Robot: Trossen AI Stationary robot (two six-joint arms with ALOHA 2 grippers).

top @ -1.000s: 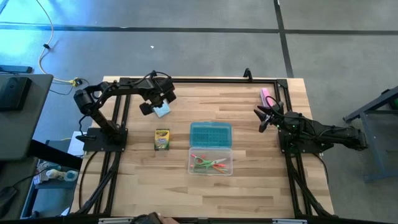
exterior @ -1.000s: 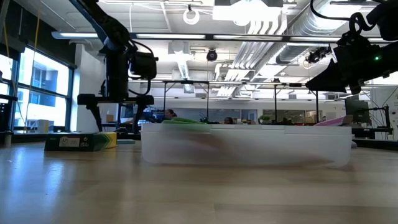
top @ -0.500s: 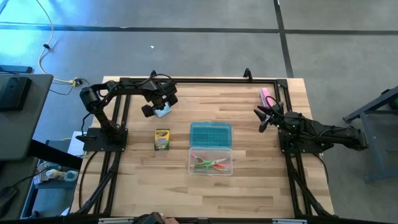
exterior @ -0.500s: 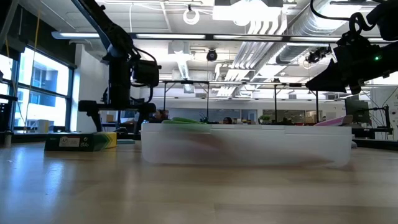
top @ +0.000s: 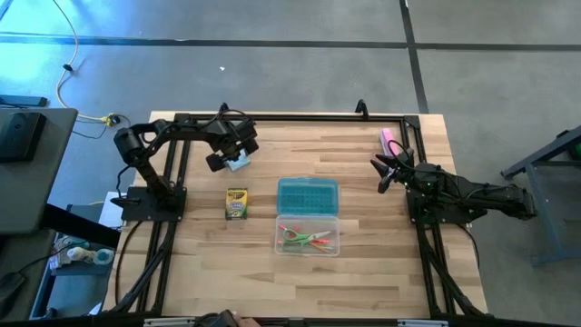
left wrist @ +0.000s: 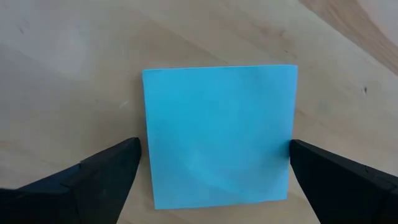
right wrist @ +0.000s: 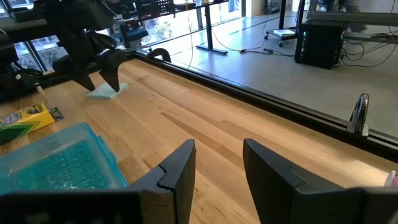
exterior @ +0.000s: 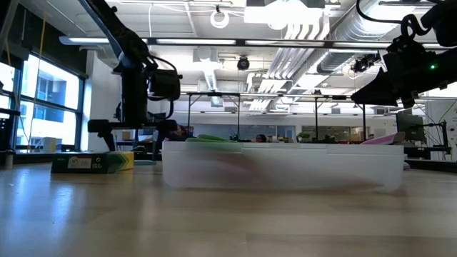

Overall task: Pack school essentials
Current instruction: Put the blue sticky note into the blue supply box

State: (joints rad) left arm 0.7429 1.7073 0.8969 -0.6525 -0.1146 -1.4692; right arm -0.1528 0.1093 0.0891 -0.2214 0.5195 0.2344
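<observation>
The light-blue square pad should go into the clear case. My left gripper should grab the pad by two opposite edges.
The light-blue square pad lies flat on the table near the far-left corner. My left gripper points down over it and is open, with one fingertip just beside each of two opposite pad edges. In the low view it hangs low over the table. The yellow-green crayon box lies flat nearer the near edge. Green-handled scissors and orange, red and green pens lie inside the clear case. My right gripper waits open at the table's right side.
The clear case sits mid-table with its teal lid folded open toward the far edge. A pink oblong block lies by the far-right corner. Dark frame rails run along the far edge and both sides.
My left gripper has come down toward the light-blue pad, and its fingers now sit lower over the table than a second ago. The pad has not moved.
</observation>
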